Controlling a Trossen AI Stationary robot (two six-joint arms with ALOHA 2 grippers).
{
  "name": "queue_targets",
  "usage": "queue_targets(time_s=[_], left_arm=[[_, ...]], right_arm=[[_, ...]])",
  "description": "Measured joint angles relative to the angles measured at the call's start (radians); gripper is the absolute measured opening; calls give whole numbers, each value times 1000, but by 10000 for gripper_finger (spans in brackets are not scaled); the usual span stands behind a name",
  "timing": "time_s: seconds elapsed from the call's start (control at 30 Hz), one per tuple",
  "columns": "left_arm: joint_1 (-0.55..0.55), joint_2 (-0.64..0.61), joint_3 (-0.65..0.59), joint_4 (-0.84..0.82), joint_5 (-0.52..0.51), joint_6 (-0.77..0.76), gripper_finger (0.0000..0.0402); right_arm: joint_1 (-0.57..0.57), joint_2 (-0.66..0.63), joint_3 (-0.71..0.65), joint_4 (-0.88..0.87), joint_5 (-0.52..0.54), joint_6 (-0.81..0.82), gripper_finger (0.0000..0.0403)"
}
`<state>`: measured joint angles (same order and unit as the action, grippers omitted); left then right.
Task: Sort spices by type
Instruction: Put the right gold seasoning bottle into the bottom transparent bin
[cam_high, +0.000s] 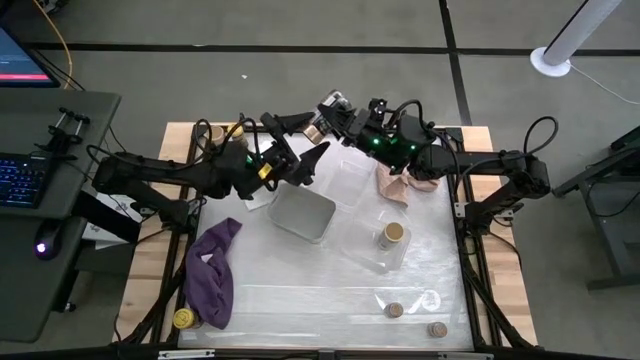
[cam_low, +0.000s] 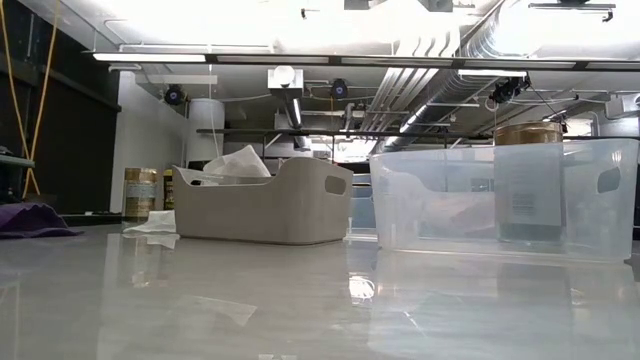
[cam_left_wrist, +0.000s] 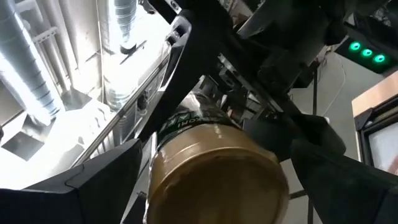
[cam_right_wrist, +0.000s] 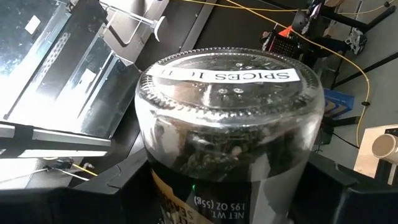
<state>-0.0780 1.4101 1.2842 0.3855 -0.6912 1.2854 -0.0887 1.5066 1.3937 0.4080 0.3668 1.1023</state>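
Observation:
The tan lid (cam_high: 313, 133) (cam_left_wrist: 214, 171) is deep between the open fingers of my left gripper. My left gripper should close on it now.
A wide spice jar (cam_high: 314, 131) with a tan lid hangs in the air over the table's far middle, between both grippers. My right gripper (cam_high: 331, 114) is shut on its glass base end. My left gripper (cam_high: 311, 137) is open, with a finger on either side of the tan lid (cam_left_wrist: 214, 171); whether they touch it, I cannot tell. A second tan-topped jar (cam_high: 392, 235) stands in a clear bin (cam_high: 365, 255). One yellow-lidded jar (cam_high: 183, 318) stands by the purple cloth (cam_high: 212, 275). Two tiny jars (cam_high: 394, 310) (cam_high: 436, 329) stand near the near edge. My right gripper pinches the jar's glass wall near its base (cam_right_wrist: 230, 124) between its two fingers (cam_right_wrist: 121, 190), one on each side. It reaches in from the table's right. The jar is lifted clear and lies roughly level, with its lid pointing toward the left gripper.
A grey tray (cam_high: 300, 212) sits at the table's middle, below the grippers, with a white cloth (cam_low: 235, 165) behind it. A second clear bin (cam_high: 352, 180) and a pink cloth (cam_high: 405, 183) lie right of it. Bare table shows along the near middle.

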Motion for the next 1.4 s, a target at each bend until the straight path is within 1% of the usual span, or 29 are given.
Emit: queue_targets(time_s=[0.13,0.37,0.47,0.7,0.83,0.93,1.13,1.2,1.33,1.4], left_arm=[[0,0,0,0,-32,1,395],[1,1,0,0,-54,19,391],[5,1,0,0,-54,27,374],[7,1,0,2,-43,27,308],[7,1,0,3,-43,28,279],[7,1,0,4,-43,28,270],[7,0,0,4,-42,28,266],[6,0,0,3,-47,28,265],[6,1,0,-3,-67,28,263],[5,1,0,-3,-73,27,263]], right_arm=[[0,0,0,0,0,0,273],[0,0,0,1,-1,17,273],[0,0,0,1,-1,17,273],[0,0,0,0,-1,17,273],[0,-1,0,2,0,23,273],[0,-1,0,4,0,24,273],[0,-1,0,8,-3,23,274],[0,-1,0,7,-5,19,292],[0,-1,-1,6,-12,12,346],[-3,-1,-1,8,-15,12,363]])
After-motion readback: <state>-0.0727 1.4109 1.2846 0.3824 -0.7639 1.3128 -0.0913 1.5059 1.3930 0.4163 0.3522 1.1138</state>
